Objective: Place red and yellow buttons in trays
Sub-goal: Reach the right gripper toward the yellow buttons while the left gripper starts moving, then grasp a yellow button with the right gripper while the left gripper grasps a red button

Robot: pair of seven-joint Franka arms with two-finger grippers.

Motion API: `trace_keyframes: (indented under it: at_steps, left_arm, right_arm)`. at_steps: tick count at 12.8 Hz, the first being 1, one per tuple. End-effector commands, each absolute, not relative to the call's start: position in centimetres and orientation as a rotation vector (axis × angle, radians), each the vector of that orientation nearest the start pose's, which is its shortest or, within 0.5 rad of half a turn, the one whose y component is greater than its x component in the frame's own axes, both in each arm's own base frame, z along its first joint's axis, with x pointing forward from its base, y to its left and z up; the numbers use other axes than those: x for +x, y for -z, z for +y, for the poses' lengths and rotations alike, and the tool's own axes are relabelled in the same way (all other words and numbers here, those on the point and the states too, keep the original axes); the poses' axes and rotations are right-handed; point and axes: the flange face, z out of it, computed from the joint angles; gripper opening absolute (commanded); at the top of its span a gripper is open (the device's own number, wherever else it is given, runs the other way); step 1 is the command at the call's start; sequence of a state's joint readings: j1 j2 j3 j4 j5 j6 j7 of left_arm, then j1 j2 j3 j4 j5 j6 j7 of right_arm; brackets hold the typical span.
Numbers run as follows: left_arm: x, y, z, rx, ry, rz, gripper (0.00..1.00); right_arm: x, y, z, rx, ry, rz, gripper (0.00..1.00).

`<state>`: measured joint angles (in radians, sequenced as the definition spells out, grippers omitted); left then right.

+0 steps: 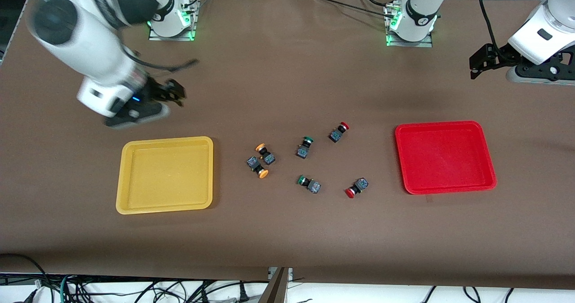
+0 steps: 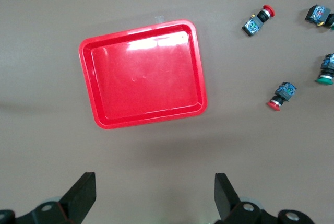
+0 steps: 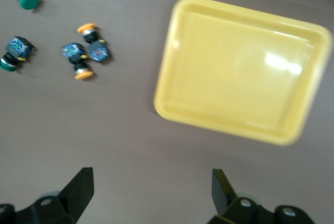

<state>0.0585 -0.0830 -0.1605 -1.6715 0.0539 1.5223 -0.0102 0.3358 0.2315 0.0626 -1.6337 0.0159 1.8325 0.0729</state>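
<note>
I need to place the yellow button in the yellow tray, so next my right gripper should grab it by its black neck beneath the cap.
Two red buttons and two yellow buttons lie on the table between the empty yellow tray and the empty red tray. My right gripper is open and empty, over bare table beside the yellow tray; its wrist view shows both yellow buttons. My left gripper is open and empty, over bare table beside the red tray; its wrist view shows both red buttons.
Two green-capped switches lie among the buttons, between the yellow pair and the red ones. The two arm bases stand along the table's edge away from the front camera.
</note>
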Motion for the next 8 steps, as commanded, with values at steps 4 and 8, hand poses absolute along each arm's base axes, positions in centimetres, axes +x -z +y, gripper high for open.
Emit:
trace_keyframes:
  at_steps: [4, 8]
  left_arm:
    - [55.8, -51.5, -9.9, -3.049, -0.515, 0.329, 1.0]
    - [63.8, -40.3, -13.2, -3.123, -0.338, 0.407, 1.0]
  right_arm:
    - [63.2, -32.7, 36.4, -3.003, 0.12, -0.597, 1.0]
    - [65.9, -26.4, 39.5, -2.946, 0.283, -0.603, 1.0]
